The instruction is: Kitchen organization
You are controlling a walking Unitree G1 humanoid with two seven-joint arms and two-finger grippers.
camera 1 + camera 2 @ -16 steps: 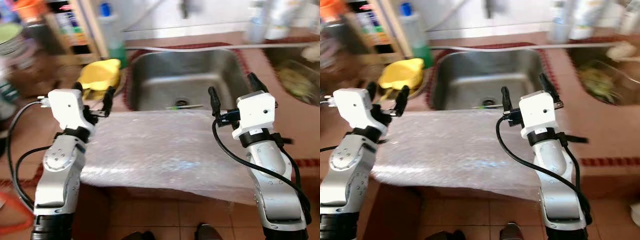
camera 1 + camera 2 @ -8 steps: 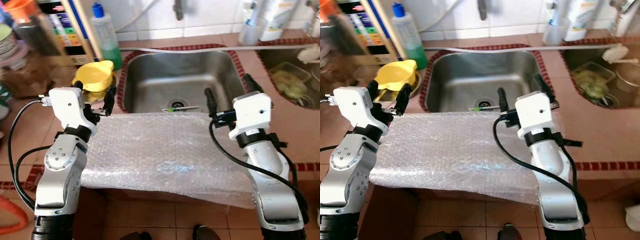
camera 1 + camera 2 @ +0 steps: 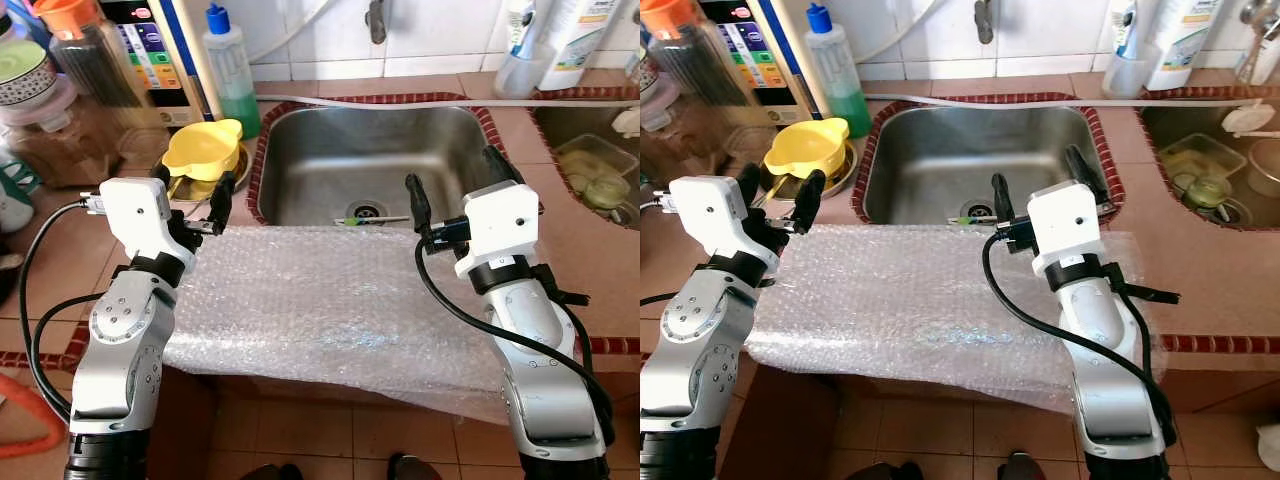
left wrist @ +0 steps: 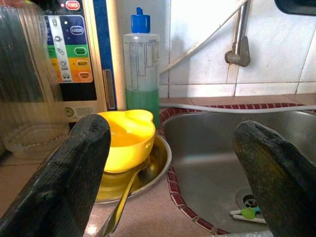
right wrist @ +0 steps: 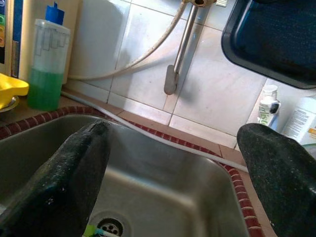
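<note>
Next, my left gripper grabs the yellow bowl by its thin rim, since the bowl's round body spreads wider than my open fingers.
A sheet of bubble wrap (image 3: 330,300) lies flat on the tiled counter in front of the steel sink (image 3: 330,150) and hangs over the front edge. My left gripper (image 3: 190,188) hovers open above the sheet's far left corner, holding nothing. My right gripper (image 3: 455,185) is open above the far right corner, also holding nothing. Past the left fingers (image 4: 64,177) sit a yellow bowl (image 4: 126,133) in a metal dish and a green soap bottle (image 4: 141,74). Beyond the right fingers (image 5: 276,168) are the sink and the faucet (image 5: 173,74).
A small green-tipped item (image 3: 370,220) lies by the sink drain. Jars and a box (image 3: 90,70) crowd the counter at the far left. A second basin (image 3: 590,170) with containers is at the right. Bottles (image 3: 560,40) stand along the tiled wall.
The camera has shifted and the blurred picture has sharpened. Both grippers keep the same open pose over the bubble wrap's far corners.
</note>
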